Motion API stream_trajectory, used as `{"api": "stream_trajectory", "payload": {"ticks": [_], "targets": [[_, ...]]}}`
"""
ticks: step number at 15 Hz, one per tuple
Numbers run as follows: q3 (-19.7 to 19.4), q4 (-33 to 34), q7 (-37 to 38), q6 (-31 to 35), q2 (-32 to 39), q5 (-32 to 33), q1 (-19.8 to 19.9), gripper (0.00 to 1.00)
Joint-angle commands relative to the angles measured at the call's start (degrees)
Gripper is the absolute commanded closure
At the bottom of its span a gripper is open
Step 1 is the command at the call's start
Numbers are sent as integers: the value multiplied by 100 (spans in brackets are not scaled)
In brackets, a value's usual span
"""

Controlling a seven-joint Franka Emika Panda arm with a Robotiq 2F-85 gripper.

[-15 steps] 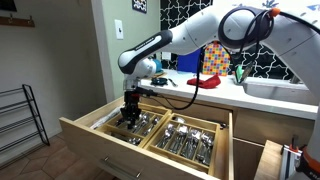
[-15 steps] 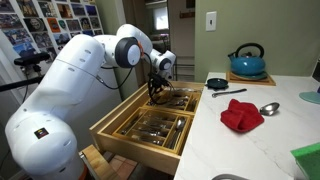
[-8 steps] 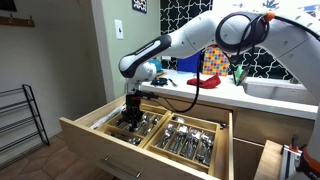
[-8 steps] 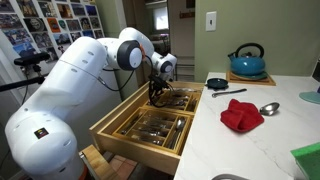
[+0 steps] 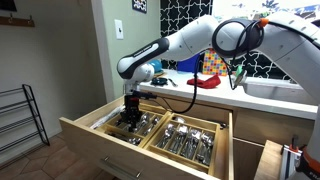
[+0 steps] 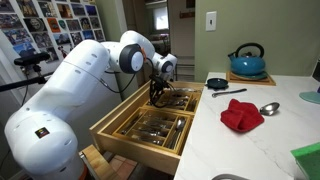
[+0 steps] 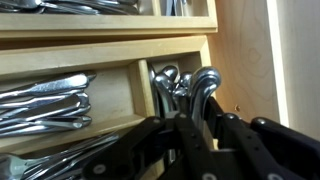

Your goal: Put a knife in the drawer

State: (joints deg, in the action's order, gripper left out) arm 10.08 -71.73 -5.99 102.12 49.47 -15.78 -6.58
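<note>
The knife lies along the drawer's narrow section with its rounded handle over the other cutlery handles, so it is time for my gripper to open.
The wooden drawer stands pulled open and shows in both exterior views. Its dividers hold several pieces of metal cutlery. My gripper is lowered into the far compartment. In the wrist view my gripper has its jaws close together around the shaft of a metal knife. The knife's rounded handle lies among other handles in that narrow compartment. The blade end is hidden under my fingers.
More cutlery fills the neighbouring compartments. On the white counter are a red cloth, a spoon, a small black pan and a blue kettle. A sink is further along. A wire rack stands by the wall.
The arm's elbow has shifted slightly; the gripper stays at the same spot in the drawer compartment.
</note>
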Motion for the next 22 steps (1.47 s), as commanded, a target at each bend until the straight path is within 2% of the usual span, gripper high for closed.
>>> {"api": "stream_trajectory", "payload": {"ticks": [1, 3, 4, 7, 8, 9, 14, 17, 22], "targets": [[-22, 545, 128, -370, 315, 139, -93, 69], [-17, 681, 112, -444, 389, 148, -105, 52], [-14, 744, 106, -490, 418, 151, -110, 39], [-6, 918, 85, -596, 468, 159, -125, 24], [14, 888, 27, -562, 406, 147, -114, 8], [24, 848, -15, -549, 331, 151, -109, 0], [-8, 217, -146, -434, -545, 258, -95, 0], [-87, -205, -29, -471, -1186, 435, -122, 1], [-324, -1281, 416, -664, -2410, 952, -172, 0]]}}
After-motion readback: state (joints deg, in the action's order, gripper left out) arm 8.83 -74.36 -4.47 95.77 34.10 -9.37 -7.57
